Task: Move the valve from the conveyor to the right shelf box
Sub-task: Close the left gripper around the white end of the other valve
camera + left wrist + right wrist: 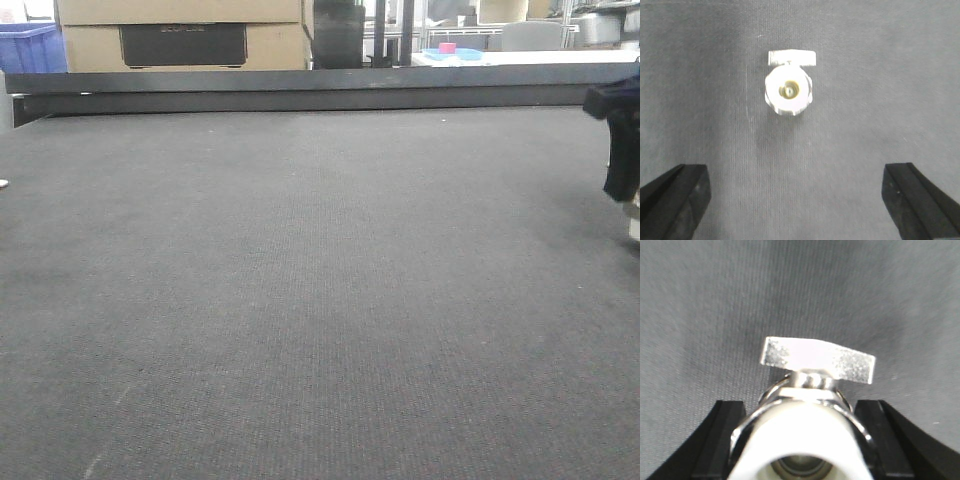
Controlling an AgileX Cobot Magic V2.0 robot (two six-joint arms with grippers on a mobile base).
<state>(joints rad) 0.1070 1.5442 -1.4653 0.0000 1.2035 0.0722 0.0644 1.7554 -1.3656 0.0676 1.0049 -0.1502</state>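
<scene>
Next, my left gripper will grab the other valve by its round body [788, 91], leaving its flat handle [792, 57] free, to place the valve in the right shelf box.
A chrome valve [805, 405] with a flat T-handle and a white end sits between the black fingers [722, 435] of my right gripper [800, 410], which is shut on its body, low over the dark grey conveyor [300, 300]. In the front view the right gripper [625, 185] shows only at the far right edge, with a pale bit of the valve [634, 225] under it. Another valve [789, 90] lies free on the belt ahead of my left gripper [795, 172], which is open and well short of it. The right shelf box is out of view.
A black rail [300, 90] runs along the belt's far edge. Behind it stand cardboard boxes [180, 30], a blue bin [30, 45] and a blue tray with a pink item [450, 52]. A small white thing [3, 183] shows at the left edge.
</scene>
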